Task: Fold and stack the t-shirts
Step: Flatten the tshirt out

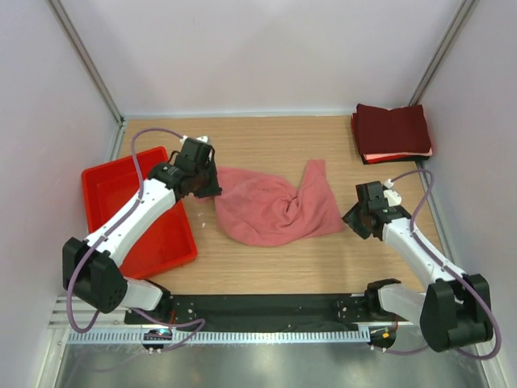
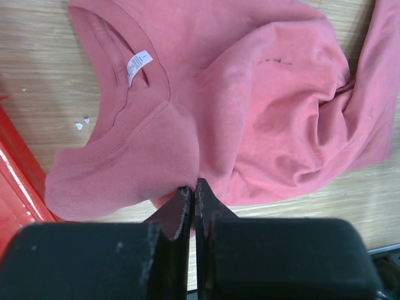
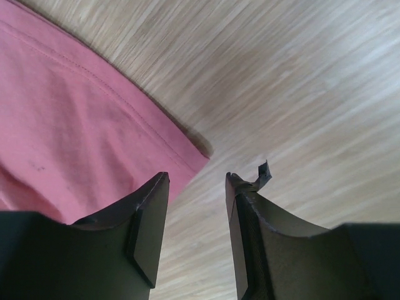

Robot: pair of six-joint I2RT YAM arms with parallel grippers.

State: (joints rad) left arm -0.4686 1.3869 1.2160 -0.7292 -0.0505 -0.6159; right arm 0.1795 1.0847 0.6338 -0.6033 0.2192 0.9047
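The salmon-pink t-shirt (image 1: 275, 210) needs to be stretched for folding, so the robot's right gripper will next grab it by its hemmed corner (image 1: 338, 227), opposite the shoulder that the left gripper holds.
A salmon-pink t-shirt (image 1: 275, 210) lies crumpled on the wooden table, its collar and label (image 2: 137, 62) toward the left arm. My left gripper (image 1: 212, 190) is shut at the shirt's shoulder edge, and in the left wrist view its tips (image 2: 192, 185) pinch a bunch of the pink cloth (image 2: 250, 112). My right gripper (image 1: 349, 218) stands open just off the shirt's right side. In the right wrist view its jaws (image 3: 197, 178) are apart over bare wood, with a hemmed corner of the shirt (image 3: 81, 131) just ahead and left of them. Folded dark maroon t-shirts (image 1: 392, 132) are stacked at the back right.
A red plastic tray (image 1: 109, 194) sits on the left, partly under the left arm; its edge (image 2: 15, 181) shows beside the shirt. A pale layer (image 1: 396, 156) peeks from the maroon stack's near edge. White walls close in the table's sides and back.
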